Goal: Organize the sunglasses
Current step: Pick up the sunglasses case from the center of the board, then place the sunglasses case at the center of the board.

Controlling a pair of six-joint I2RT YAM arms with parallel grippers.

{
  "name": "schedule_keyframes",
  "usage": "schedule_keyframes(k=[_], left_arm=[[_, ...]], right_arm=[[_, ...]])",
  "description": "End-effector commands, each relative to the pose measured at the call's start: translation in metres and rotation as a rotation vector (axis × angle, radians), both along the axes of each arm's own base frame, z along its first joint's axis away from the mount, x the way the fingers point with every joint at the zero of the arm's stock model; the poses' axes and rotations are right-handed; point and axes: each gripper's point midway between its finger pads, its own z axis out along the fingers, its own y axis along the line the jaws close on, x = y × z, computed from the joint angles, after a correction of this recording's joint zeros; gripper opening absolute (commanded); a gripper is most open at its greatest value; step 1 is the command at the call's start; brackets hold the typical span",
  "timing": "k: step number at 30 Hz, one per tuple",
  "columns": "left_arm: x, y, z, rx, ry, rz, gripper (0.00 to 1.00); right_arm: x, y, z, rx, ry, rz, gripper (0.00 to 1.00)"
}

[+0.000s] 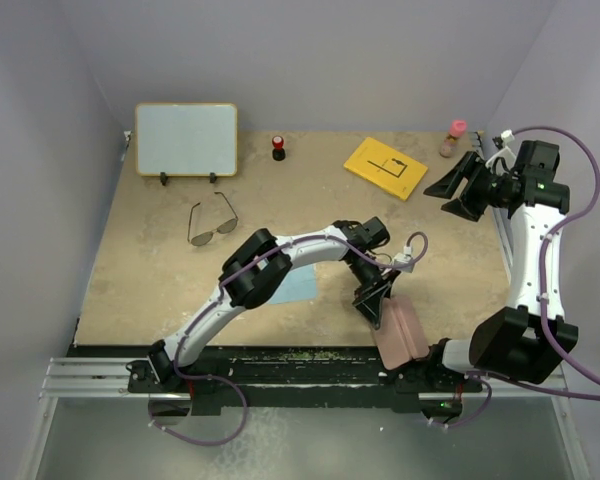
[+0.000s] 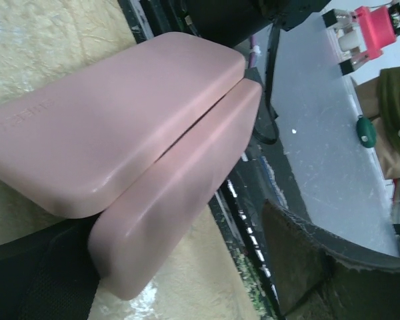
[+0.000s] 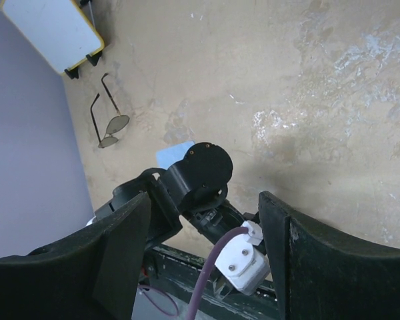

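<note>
The case's narrower shell (image 2: 167, 207) is between my fingers, and one finger reaches in at the case's seam (image 2: 121, 194). My left gripper should close on the pink case now.
The sunglasses (image 1: 212, 222), thin black wire with tinted lenses, lie unfolded on the table at the far left, also in the right wrist view (image 3: 107, 124). The pink case (image 1: 400, 335) lies at the table's near edge; its two shells fill the left wrist view (image 2: 120, 133). My left gripper (image 1: 372, 300) is open beside the case, which rests against one finger (image 2: 33, 280) and stands well apart from the other. My right gripper (image 1: 458, 190) is open and empty, raised at the far right, also in its own view (image 3: 203, 260).
A light blue cloth (image 1: 298, 285) lies under my left arm. A yellow-framed whiteboard (image 1: 185, 140), a small red and black object (image 1: 278, 147), a yellow card (image 1: 385, 167) and a pink-capped bottle (image 1: 453, 138) stand along the back. The black rail (image 1: 280, 360) runs along the near edge.
</note>
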Motion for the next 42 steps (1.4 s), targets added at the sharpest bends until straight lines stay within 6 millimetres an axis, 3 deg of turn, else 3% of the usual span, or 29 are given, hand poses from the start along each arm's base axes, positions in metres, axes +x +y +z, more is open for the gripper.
schedule_keyframes(k=[1,6,7,9,10,15,20,22,23,27,32,35,37,41,42], left_arm=[[0.008,-0.014,0.011,-0.04,0.005,0.017,0.82],[0.012,-0.017,0.018,-0.019,0.01,0.038,0.53],[0.013,-0.016,0.02,-0.015,0.012,0.04,0.44],[0.016,-0.015,0.023,0.0,0.015,0.049,0.12],[0.019,-0.014,0.023,0.023,0.01,0.065,0.05],[0.05,0.007,0.049,0.068,0.027,0.139,0.04],[0.122,0.048,0.113,0.084,-0.095,0.328,0.04],[0.153,0.067,0.142,0.08,-0.242,0.416,0.04],[0.172,0.078,0.15,0.099,-0.35,0.473,0.04],[0.219,0.11,0.18,0.148,-0.752,0.615,0.05],[0.292,0.163,0.188,0.469,-1.167,0.876,0.04],[0.307,0.188,0.174,0.663,-1.3,0.886,0.05],[0.313,0.194,0.151,0.787,-1.413,0.861,0.04],[0.31,0.198,0.09,1.047,-1.576,0.745,0.03],[0.311,0.199,0.062,1.109,-1.566,0.704,0.03]], right_arm=[[0.004,-0.002,0.007,-0.006,-0.046,0.022,0.71],[0.005,-0.003,0.007,-0.006,-0.045,0.017,0.71],[0.006,-0.004,0.009,-0.009,-0.051,0.016,0.71],[0.006,-0.004,0.01,-0.012,-0.056,0.015,0.7],[0.006,-0.004,0.012,-0.013,-0.058,0.015,0.7],[0.006,-0.002,0.019,-0.008,-0.078,0.021,0.7],[0.005,0.0,0.026,-0.002,-0.104,0.024,0.7],[0.006,0.0,0.031,-0.002,-0.119,0.022,0.7],[0.006,0.0,0.034,-0.001,-0.126,0.021,0.7],[0.008,-0.004,0.048,-0.019,-0.152,-0.009,0.7],[0.005,-0.033,0.054,-0.169,-0.101,-0.139,0.69],[0.003,-0.039,0.049,-0.202,-0.08,-0.159,0.69],[0.003,-0.037,0.041,-0.187,-0.075,-0.155,0.68],[0.0,-0.037,0.026,-0.189,-0.04,-0.143,0.66],[-0.002,-0.04,0.023,-0.206,-0.027,-0.141,0.66]])
